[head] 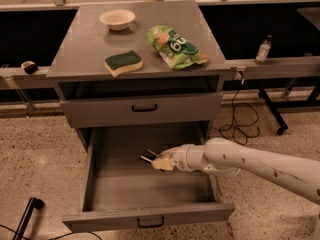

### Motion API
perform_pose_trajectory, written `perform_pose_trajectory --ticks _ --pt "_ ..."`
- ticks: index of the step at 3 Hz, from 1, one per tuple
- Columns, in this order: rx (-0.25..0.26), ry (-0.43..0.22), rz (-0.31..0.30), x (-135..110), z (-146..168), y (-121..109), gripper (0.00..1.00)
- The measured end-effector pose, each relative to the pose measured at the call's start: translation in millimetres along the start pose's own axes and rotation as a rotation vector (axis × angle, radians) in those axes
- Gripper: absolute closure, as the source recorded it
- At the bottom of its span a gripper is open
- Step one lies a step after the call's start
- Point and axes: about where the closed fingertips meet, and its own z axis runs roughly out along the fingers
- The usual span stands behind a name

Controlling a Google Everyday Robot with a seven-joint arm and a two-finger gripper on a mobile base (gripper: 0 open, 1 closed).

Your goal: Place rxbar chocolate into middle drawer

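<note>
The rxbar chocolate (148, 157) is hanging tilted above the grey bottom of the drawer, so the robot will lower it before the gripper releases it.
The middle drawer (116, 186) is pulled wide open, with its grey floor showing and a small black handle (150, 222) on its front. My gripper (160, 162) reaches in from the right and hovers over the drawer's back middle. It is shut on the rxbar chocolate (148, 157), a small dark glossy bar that sticks out to the left of the cream fingertips. The bar is held just above the drawer floor.
The closed upper drawer (100, 111) sits directly above. On the cabinet top are a green-topped yellow sponge (123, 62), a green snack bag (175, 47) and a pale bowl (117, 19). A bottle (263, 49) stands on the right ledge. Cables (240, 126) lie on the floor at the right.
</note>
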Motion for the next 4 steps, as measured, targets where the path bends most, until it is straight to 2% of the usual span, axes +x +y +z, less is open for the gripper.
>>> perform_pose_trajectory --ticks 1,2,3,4 --pt "-0.072 0.045 -0.073 27.4 18.2 -17.6 1.00" --pt "-0.170 0.112 -0.188 51.1 24.1 -21.3 0.99" --pt "-0.188 0.132 -0.243 58.0 23.7 -22.5 0.76" --pt "-0.189 0.133 -0.244 58.1 23.8 -22.3 0.52"
